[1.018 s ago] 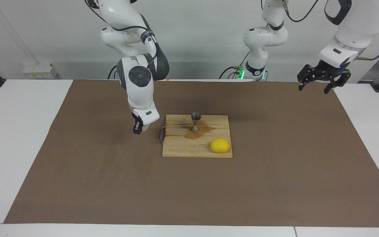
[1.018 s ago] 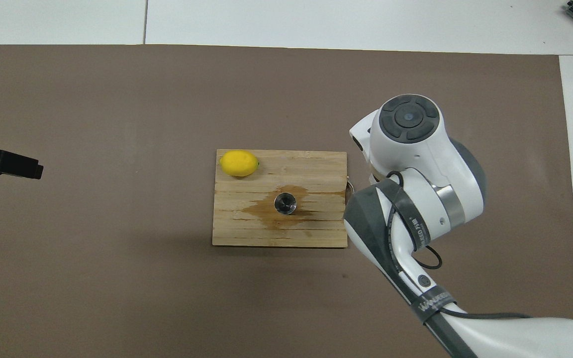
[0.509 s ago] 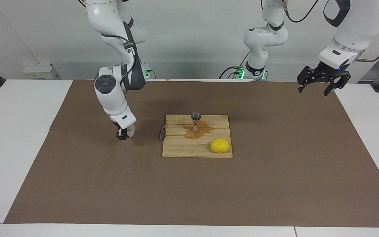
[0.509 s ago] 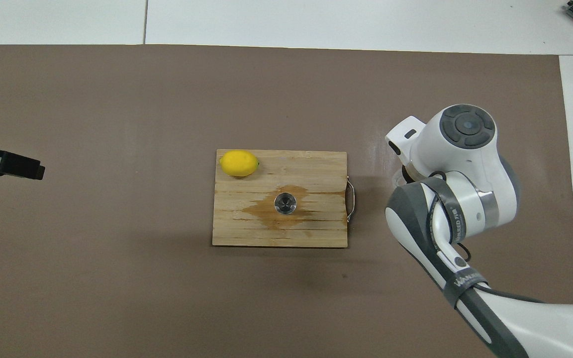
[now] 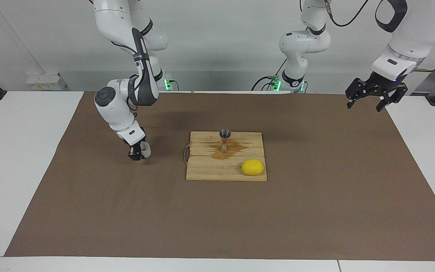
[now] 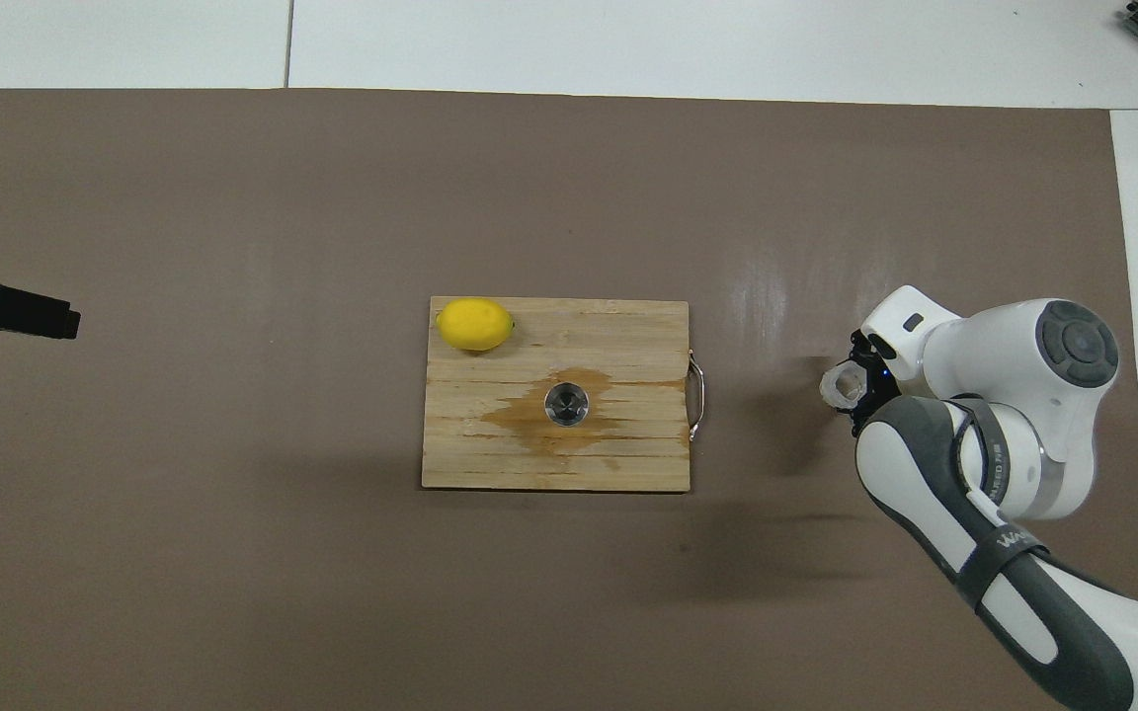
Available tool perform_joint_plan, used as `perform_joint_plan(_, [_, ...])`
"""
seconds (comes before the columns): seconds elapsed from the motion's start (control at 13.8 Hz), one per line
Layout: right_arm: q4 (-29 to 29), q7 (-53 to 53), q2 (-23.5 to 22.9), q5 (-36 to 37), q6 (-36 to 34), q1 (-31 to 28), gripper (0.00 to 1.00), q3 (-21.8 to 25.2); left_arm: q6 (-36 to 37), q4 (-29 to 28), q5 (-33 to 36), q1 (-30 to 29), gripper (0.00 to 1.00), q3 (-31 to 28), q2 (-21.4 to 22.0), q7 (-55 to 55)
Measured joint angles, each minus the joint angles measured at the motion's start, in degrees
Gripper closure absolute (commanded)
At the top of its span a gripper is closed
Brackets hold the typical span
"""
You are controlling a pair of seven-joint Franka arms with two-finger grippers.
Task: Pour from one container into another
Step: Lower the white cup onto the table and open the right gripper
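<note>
The clear cup (image 5: pixel 145 150) stands upright, low over the brown mat, so it is time for my right gripper to open now.
A steel hourglass jigger (image 5: pixel 224 140) (image 6: pixel 566 404) stands upright on the wooden cutting board (image 5: pixel 210 172) (image 6: pixel 628 326), in a brown wet stain. The small clear cup (image 5: pixel 145 150) (image 6: pixel 842 383) is beside the board, toward the right arm's end of the table, low over the brown mat. My right gripper (image 5: pixel 137 153) (image 6: pixel 862 387) is shut on the cup; whether the cup touches the mat I cannot tell. My left gripper (image 5: pixel 376 95) (image 6: pixel 8 309) hangs open and empty, high over the mat's edge at the left arm's end.
A yellow lemon (image 5: pixel 252 167) (image 6: pixel 474 324) lies on the board's corner, farther from the robots than the jigger. A metal handle (image 5: pixel 185 154) (image 6: pixel 697 398) sticks out of the board toward the cup. The brown mat (image 5: pixel 315 204) covers the table.
My right arm has swung away from the board toward its own end of the table, carrying the cup down near the mat. The left gripper has barely shifted.
</note>
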State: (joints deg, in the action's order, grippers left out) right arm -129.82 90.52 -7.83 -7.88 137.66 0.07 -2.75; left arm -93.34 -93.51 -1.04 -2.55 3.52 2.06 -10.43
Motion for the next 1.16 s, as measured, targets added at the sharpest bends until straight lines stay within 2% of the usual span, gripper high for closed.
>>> perform_joint_plan(0.07, [-0.2,0.25,-0.04,0.0,0.14,-0.08,0.52,0.0,0.0,0.0,0.0,-0.09,0.0,-0.06,-0.04,0.0])
perform_joint_plan(0.22, [-0.85,1.29,-0.23,-0.01,1.25,-0.21,0.28,0.0,0.0,0.02,0.0,-0.24,0.0,-0.32,-0.04,0.0])
perform_joint_plan(0.29, [-1.06,1.72,-0.28,-0.01,1.6,-0.24,0.2,0.0,0.0,0.02,0.0,-0.25,0.0,-0.37,-0.04,0.0])
perform_joint_plan(0.36, [-1.18,2.24,-0.29,-0.01,1.82,-0.25,0.0,-0.01,0.0,0.02,0.0,-0.24,0.0,-0.36,-0.06,0.0])
perform_joint_plan(0.87, [-0.69,3.04,0.28,-0.02,1.48,-0.2,0.0,-0.41,0.0,0.02,-0.04,-0.13,0.0,-0.04,-0.12,0.0])
perform_joint_plan(1.16, [1.32,2.47,4.38,-0.07,-4.72,-0.2,0.0,-0.41,-0.05,0.02,-0.06,0.23,0.0,0.18,-0.12,0.0])
